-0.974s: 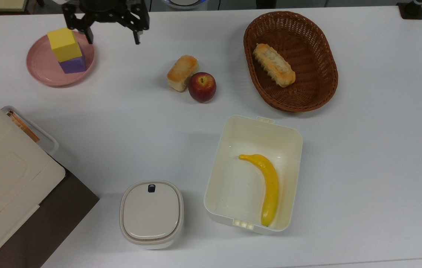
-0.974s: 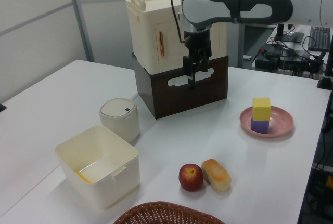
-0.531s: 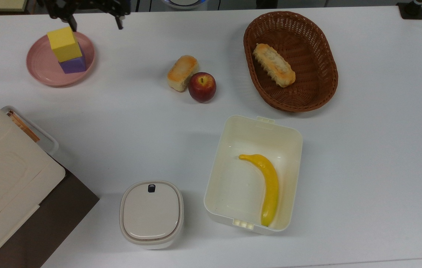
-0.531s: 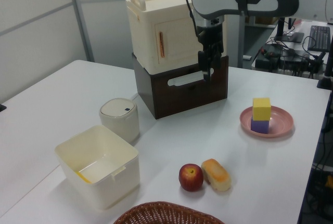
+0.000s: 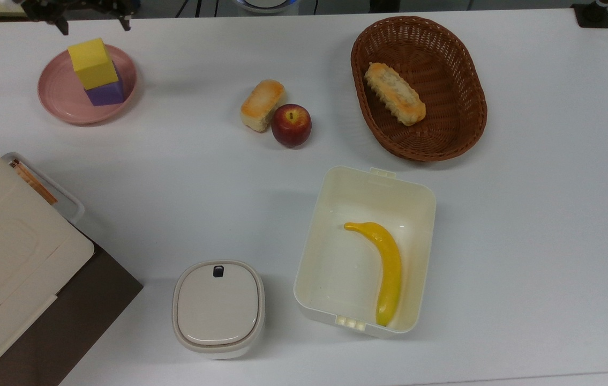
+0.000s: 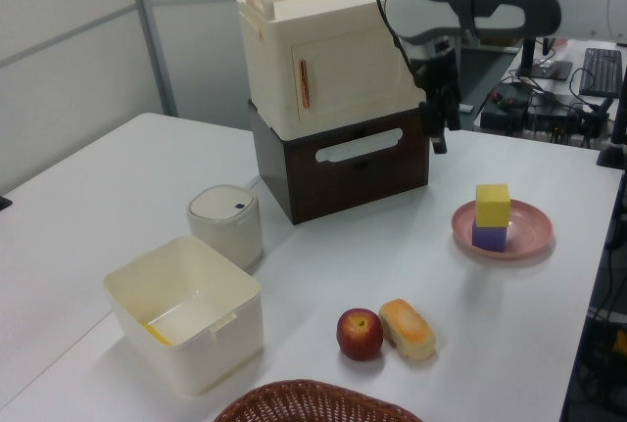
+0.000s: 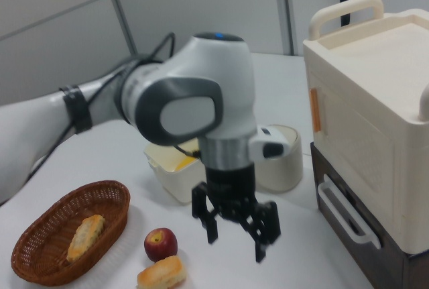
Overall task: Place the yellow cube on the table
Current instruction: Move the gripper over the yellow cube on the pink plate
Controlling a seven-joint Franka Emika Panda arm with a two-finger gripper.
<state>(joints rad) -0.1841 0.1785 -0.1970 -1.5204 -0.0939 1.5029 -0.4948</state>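
Observation:
Next, my gripper grabs the opposite sides of the yellow cube (image 5: 92,63), to set it on the table.
The yellow cube (image 5: 92,63) (image 6: 493,205) sits on top of a purple cube (image 5: 106,93) (image 6: 489,237), both on a round pink plate (image 5: 60,96) (image 6: 527,234) at the top view's upper left on the white table (image 5: 523,241). My gripper (image 5: 92,22) (image 6: 436,136) (image 7: 236,241) hangs open and empty in the air. In the top view it is just past the plate's far rim. In the left view it is up and to the left of the cubes, clear of them.
A bread roll (image 5: 262,104) and red apple (image 5: 291,125) lie mid-table. A wicker basket (image 5: 459,128) holds another roll. A white open box (image 5: 314,268) contains a banana (image 5: 387,268). A lidded pot (image 5: 218,308) and a white cabinet (image 6: 328,60) stand nearby.
The gripper has travelled toward the top view's left and the left view's right, closing in on the pink plate. It has stayed open. The cubes have not moved.

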